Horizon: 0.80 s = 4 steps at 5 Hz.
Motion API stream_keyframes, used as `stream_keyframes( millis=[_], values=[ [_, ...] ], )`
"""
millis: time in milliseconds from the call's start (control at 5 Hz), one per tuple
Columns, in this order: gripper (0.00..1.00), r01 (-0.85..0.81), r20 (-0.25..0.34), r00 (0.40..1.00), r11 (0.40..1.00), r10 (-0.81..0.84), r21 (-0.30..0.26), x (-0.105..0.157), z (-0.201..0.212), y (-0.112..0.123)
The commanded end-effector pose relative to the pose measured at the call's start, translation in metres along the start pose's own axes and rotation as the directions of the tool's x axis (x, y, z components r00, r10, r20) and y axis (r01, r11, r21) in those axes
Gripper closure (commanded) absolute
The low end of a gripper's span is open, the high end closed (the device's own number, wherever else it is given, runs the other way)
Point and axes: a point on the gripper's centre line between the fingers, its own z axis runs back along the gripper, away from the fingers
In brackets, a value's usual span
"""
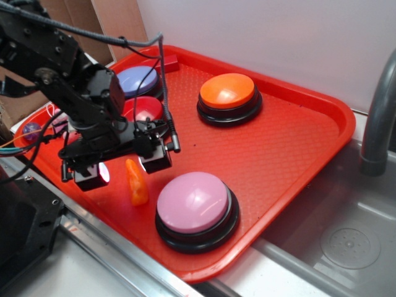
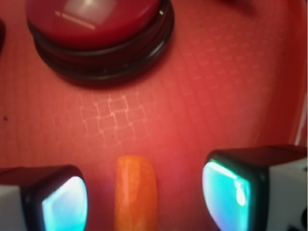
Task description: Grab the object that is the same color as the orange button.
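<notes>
My gripper needs to close on the orange toy [image 1: 136, 183]: its fingers are beside the toy, low over the red tray.
The small orange carrot-shaped toy [image 1: 136, 183] lies on the red tray [image 1: 291, 142] near its front edge, left of the pink button. In the wrist view the toy [image 2: 136, 192] sits between my two fingers, closer to the left one, with a gap on each side. My gripper [image 1: 124, 168] hovers low over the toy with its jaws open, touching nothing. The orange button [image 1: 228, 93] with its black base stands at the back of the tray, well away from the gripper.
A pink-topped button [image 1: 195, 205] stands right of the toy. A red-topped button [image 1: 143, 110] [image 2: 96, 29] and a lavender one [image 1: 137, 80] stand behind the gripper. A small ball [image 1: 31, 131] lies at the tray's left. A grey pipe [image 1: 377, 117] and metal sink [image 1: 346, 241] are at the right.
</notes>
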Motion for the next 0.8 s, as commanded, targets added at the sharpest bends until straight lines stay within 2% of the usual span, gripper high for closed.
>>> stream_keyframes(
  millis=[0,200,400,600],
  values=[
    [0.92,-0.003,-0.009,1.0,1.0,0.003,-0.007,0.0,-0.006,-0.003],
    [1.0,-0.021,-0.019,1.0,1.0,0.02,-0.006,0.003,-0.009,-0.006],
    [1.0,-0.002,-0.008,1.0,0.999,0.001,-0.048,0.011,0.001,-0.005],
    [1.0,0.059,-0.029,0.998,0.994,-0.062,-0.088,0.026,0.02,-0.006]
  ],
)
